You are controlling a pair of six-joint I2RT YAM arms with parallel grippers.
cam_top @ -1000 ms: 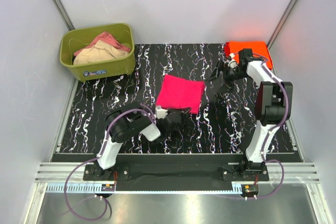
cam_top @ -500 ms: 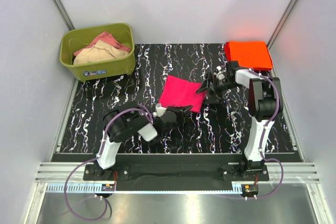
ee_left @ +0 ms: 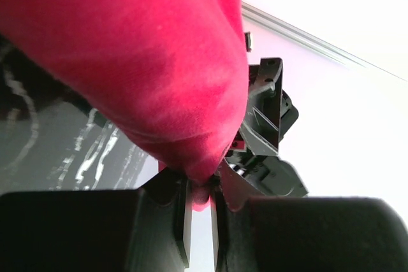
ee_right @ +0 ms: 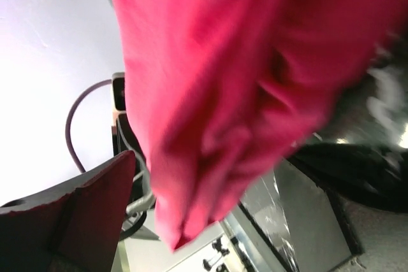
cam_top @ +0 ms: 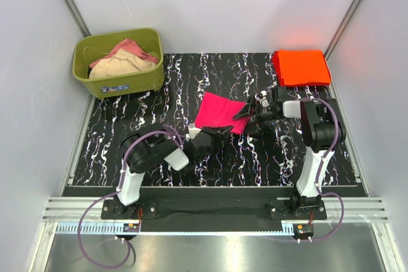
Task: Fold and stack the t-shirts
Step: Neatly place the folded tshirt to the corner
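Note:
I next need to stack the folded hot pink t-shirt on the orange-red t-shirt, so I should grab it with my right gripper by its edge nearest the orange-red one.
The hot pink t-shirt lies folded at the middle of the mat, with its near edge lifted. My left gripper is shut on that near edge; in the left wrist view the pink cloth is pinched between the two pads. My right gripper is at the shirt's right edge with its jaws apart. In the right wrist view the pink cloth hangs blurred between the jaws, and only one finger shows. The orange-red t-shirt lies folded at the far right corner.
An olive-green tub with beige and dusty-pink cloth stands at the far left. The black marbled mat covers the table, which has white walls on three sides. The arm bases sit on a rail at the near edge.
My right gripper has swung from beside the orange-red shirt down and left to the pink shirt's right edge. My left gripper has raised the pink shirt's near edge, and the shirt looks narrower.

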